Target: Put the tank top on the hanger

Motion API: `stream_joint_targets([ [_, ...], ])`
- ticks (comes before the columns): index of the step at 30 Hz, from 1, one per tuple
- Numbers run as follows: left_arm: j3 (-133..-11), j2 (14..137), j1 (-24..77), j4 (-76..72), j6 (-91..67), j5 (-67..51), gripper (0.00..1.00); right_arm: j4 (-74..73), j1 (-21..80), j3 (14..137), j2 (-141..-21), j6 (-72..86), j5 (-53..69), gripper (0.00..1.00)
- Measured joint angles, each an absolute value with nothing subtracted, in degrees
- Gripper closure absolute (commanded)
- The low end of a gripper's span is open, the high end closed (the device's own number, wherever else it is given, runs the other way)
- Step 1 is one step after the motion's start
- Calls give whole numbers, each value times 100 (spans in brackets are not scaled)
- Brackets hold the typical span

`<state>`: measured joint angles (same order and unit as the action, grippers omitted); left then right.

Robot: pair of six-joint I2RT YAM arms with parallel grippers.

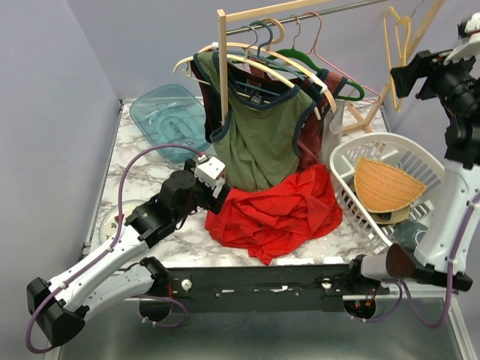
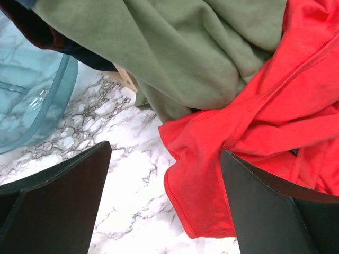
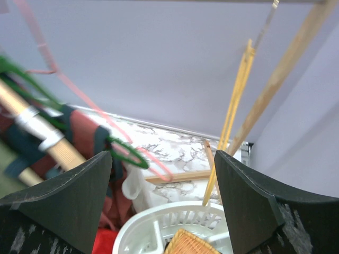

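My right gripper grabs the mustard-yellow hanger edge-on by its near arm (image 1: 405, 60) (image 3: 224, 136) next, so the far arm stays free to enter the tank top.
The red tank top (image 1: 274, 214) lies crumpled on the marble table, its upper edge against the clothes hanging from the rack. My left gripper (image 1: 220, 198) is open just off its left edge; in the left wrist view the tank top's (image 2: 254, 132) hem lies on the table below the left gripper (image 2: 165, 159), untouched. The thin mustard-yellow hanger (image 1: 395, 49) hangs at the far right end of the rack. My right gripper (image 1: 403, 75) is raised high beside it, open and empty. Ahead of the right gripper (image 3: 163, 159), toward its right finger, the hanger (image 3: 235, 106) hangs edge-on.
An olive-green top (image 1: 262, 135) on a cream wooden hanger hangs at the rack's left end, with green (image 1: 322, 64) and pink (image 1: 315, 41) hangers behind. A white basket (image 1: 375, 138) holding a wicker dish (image 1: 382, 184) stands at right. A blue tub (image 1: 169, 120) sits back left, a plate (image 1: 112, 217) near left.
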<state>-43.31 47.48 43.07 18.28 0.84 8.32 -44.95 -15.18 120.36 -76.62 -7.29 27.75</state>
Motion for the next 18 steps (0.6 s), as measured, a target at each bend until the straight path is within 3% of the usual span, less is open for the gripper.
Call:
stream_joint_targets([
  [5, -3938, 4622, 4307, 1546, 231, 860, 1, -4259, -1573, 12077, -8506, -158, 2300, 17],
  [11, -3889, 4624, 4307, 1363, 320, 899, 1, -4143, -1601, 12379, -9515, 91, 1968, 30],
  [15, -3887, 4630, 4285, 1286, 351, 906, 1, -4080, -1625, 12477, -9876, 113, 1798, 44],
  [18, -3887, 4683, 4281, 1260, 364, 906, 1, -4023, -1625, 12567, -10101, 99, 1772, 68],
])
